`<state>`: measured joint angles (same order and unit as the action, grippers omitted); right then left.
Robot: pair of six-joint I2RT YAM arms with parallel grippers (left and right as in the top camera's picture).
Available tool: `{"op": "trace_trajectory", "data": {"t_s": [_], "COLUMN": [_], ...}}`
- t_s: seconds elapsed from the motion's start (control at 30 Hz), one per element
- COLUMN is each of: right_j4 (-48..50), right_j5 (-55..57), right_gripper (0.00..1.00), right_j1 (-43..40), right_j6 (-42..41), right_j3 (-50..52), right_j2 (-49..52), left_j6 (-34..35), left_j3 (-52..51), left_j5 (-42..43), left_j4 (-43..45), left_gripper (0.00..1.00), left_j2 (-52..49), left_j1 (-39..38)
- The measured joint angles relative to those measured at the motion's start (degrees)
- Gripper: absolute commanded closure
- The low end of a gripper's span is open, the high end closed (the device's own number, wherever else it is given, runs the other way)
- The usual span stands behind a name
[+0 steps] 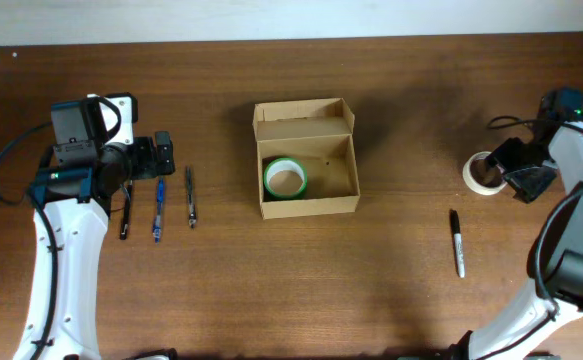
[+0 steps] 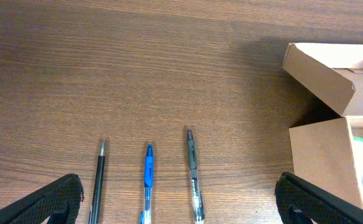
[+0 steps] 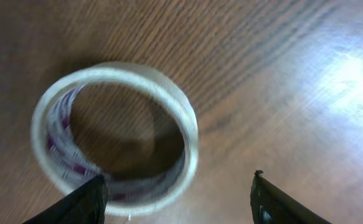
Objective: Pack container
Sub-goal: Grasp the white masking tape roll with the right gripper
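My right gripper should go down first and then close on the tape roll. The side of the white tape roll (image 1: 482,172) is below my right gripper's fingers, so they would miss it if I closed now.
The tan cardboard container (image 1: 341,190) stands open at the table's middle, flap lid raised at the back, and holds a green-edged tape roll (image 1: 284,178). Its corner shows in the left wrist view (image 2: 321,162). My left gripper (image 1: 161,157) is open above three pens: a black one (image 1: 126,215), a blue one (image 1: 158,212) and a grey one (image 1: 191,197). They lie between its fingers in the wrist view (image 2: 175,199). My right gripper (image 1: 516,172) is open beside a white tape roll (image 1: 482,172), one finger at the roll's near rim (image 3: 116,137).
A black marker (image 1: 457,242) lies on the wooden table at the right front, below the white roll. The left arm is at the far left, the right arm at the right edge.
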<state>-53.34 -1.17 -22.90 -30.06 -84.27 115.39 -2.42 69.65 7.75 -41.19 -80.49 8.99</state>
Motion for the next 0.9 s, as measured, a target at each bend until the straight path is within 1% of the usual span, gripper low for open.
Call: {"op": "trace_trajectory", "data": {"t_s": [0.1, 0.13, 0.23, 0.27, 0.33, 0.37, 0.4, 0.43, 0.7, 0.8, 0.9], "right_j4": [1.57, 1.75, 2.49, 2.67, 2.75, 2.86, 2.86, 2.71, 1.99, -1.33, -4.74], "right_j5": [-0.02, -0.02, -0.02, -0.02, 0.07, 0.2, 0.35, 0.92, 0.87, -1.66, -5.14], "right_gripper": [0.28, 0.3, 0.45, 0.47, 0.48, 0.6, 0.77, 0.96, 0.96, 0.96, 0.96], "right_j1": [0.0, 0.0, 0.0, 0.0, 0.0, 0.0, 0.02, 0.07, 0.0, 0.0, 0.33], "right_j6": [0.04, 0.02, 0.02, -0.24, -0.24, -0.15, -0.17, -0.37, 0.92, 2.99, 5.49], "right_j3": [0.07, 0.09, 0.09, 0.09, 0.09, 0.09, 0.07, 0.07, -0.17, -0.94, -3.96], "right_j2": [1.92, 2.27, 3.48, 3.85, 4.46, 4.9, 5.14, 5.16, 5.2, 5.18, 3.61], "left_j6": [0.0, 0.0, 0.0, 0.0, 0.0, -0.02, -0.02, 0.0, 0.0, -0.02, 0.0], "left_j3": [0.0, 0.0, 0.0, 0.0, 0.0, 0.0, 0.0, 0.0, 0.0, 0.0, 0.0], "left_j5": [0.0, 0.02, 0.02, 0.0, 0.0, 0.0, 0.0, 0.0, 0.0, 0.0, 0.02], "left_j4": [0.0, 0.0, 0.0, 0.0, 0.0, 0.0, 0.0, 0.0, 0.0, -0.02, -0.02], "left_gripper": [0.01, 0.01, 0.01, 0.01, 0.01, 0.01, 0.01, 0.01, 0.01, 0.01, 0.01], "left_j2": [0.0, 0.0, 0.0, 0.0, 0.0, 0.0, 0.0, 0.0, 0.0, 0.0, 0.0], "left_j1": [0.0, 0.0, 0.0, 0.0, 0.0, 0.0, 0.0, 0.0, 0.0, 0.0, 0.0]}}
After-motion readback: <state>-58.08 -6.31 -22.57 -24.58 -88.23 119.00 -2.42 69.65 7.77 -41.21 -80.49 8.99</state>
